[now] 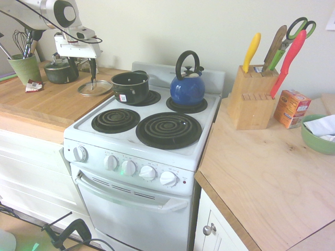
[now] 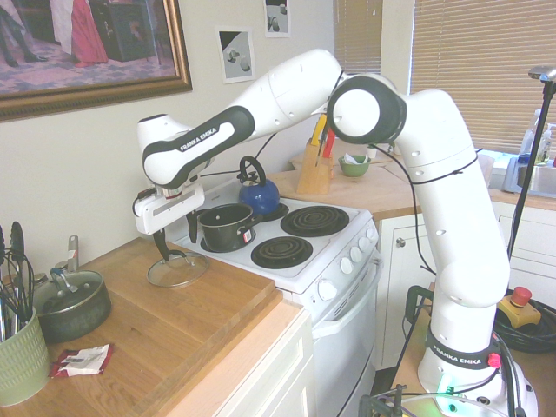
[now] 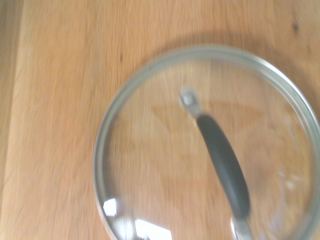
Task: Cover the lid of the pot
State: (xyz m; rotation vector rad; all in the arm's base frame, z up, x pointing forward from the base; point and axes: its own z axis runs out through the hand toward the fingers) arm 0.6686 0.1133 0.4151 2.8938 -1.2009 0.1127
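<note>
My open fingers end above the dark handle across the glass, so it is too early to close on the lid. My gripper lowers first from here.
The lid, clear glass with a thin metal rim and a dark handle across its middle, lies flat on the wooden counter just left of the stove. It fills the wrist view and also appears in the second exterior view. My gripper hangs straight over it, open, with its fingertips a little above the handle and holding nothing. The pot, a small black saucepan with a white-and-red label, stands uncovered on the stove's back left burner, just right of the lid.
A blue kettle sits on the back right burner. On the left counter stand a dark green-grey lidded pot, a green utensil cup and a small packet. A knife block, orange box and green bowl occupy the right counter.
</note>
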